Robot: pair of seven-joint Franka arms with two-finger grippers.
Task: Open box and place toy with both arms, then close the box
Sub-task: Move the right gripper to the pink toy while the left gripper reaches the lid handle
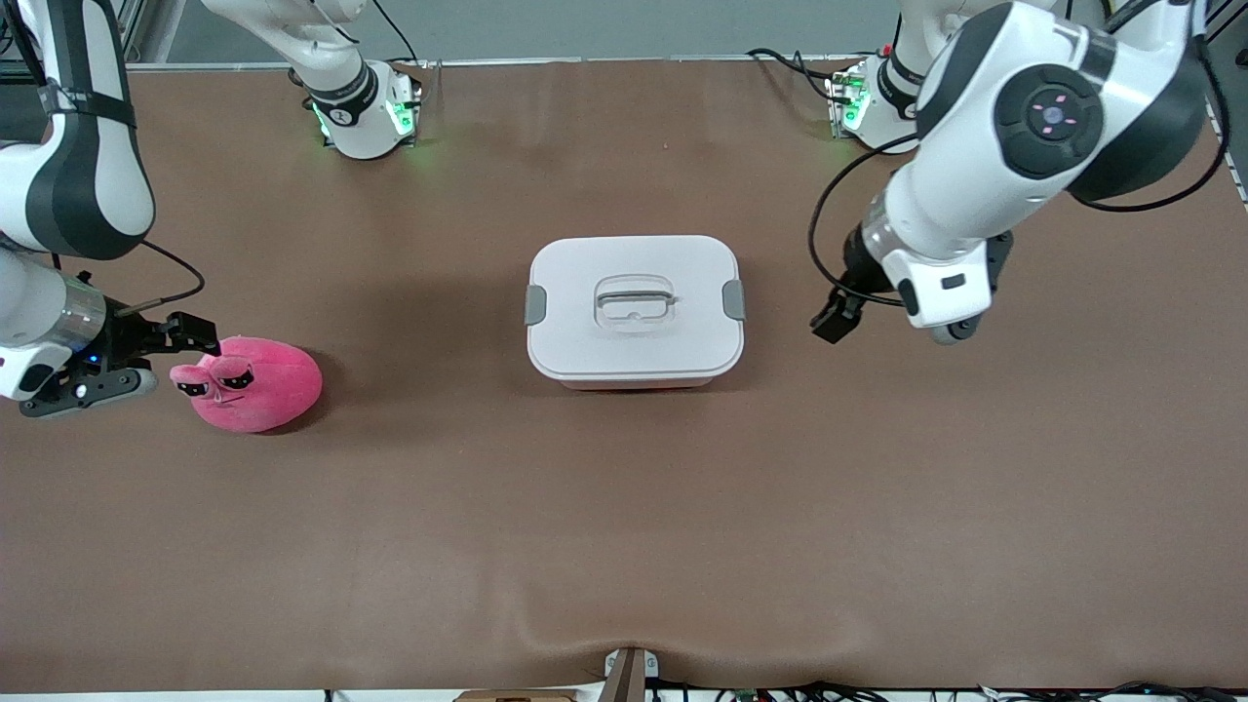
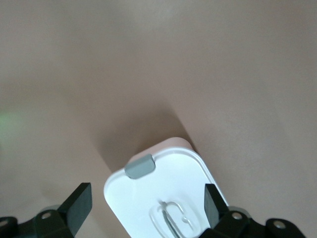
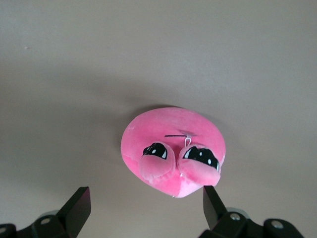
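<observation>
My right gripper grabs the toy by one narrow bulging eye next, since the toy's round body (image 1: pixel 276 384) looks wider than my open fingers.
The box (image 1: pixel 634 307) stands at the table's middle, its white lid shut, a grey clip (image 1: pixel 536 304) at each end and a recessed handle (image 1: pixel 634 300) in the centre. The pink plush toy (image 1: pixel 255 383) lies on the table toward the right arm's end. My right gripper (image 1: pixel 171 359) is open and empty, close beside the toy; in the right wrist view the toy (image 3: pixel 173 144) lies just ahead of the open gripper (image 3: pixel 146 206). My left gripper (image 1: pixel 836 317) is open and empty, in the air beside the box's end; the left wrist view shows the lid (image 2: pixel 163 188) between the spread fingers of the gripper (image 2: pixel 147 203).
The brown table (image 1: pixel 624 536) stretches wide around the box. Both arm bases (image 1: pixel 361 112) stand along the edge farthest from the front camera. A small bracket (image 1: pixel 629 673) and cables sit at the nearest edge.
</observation>
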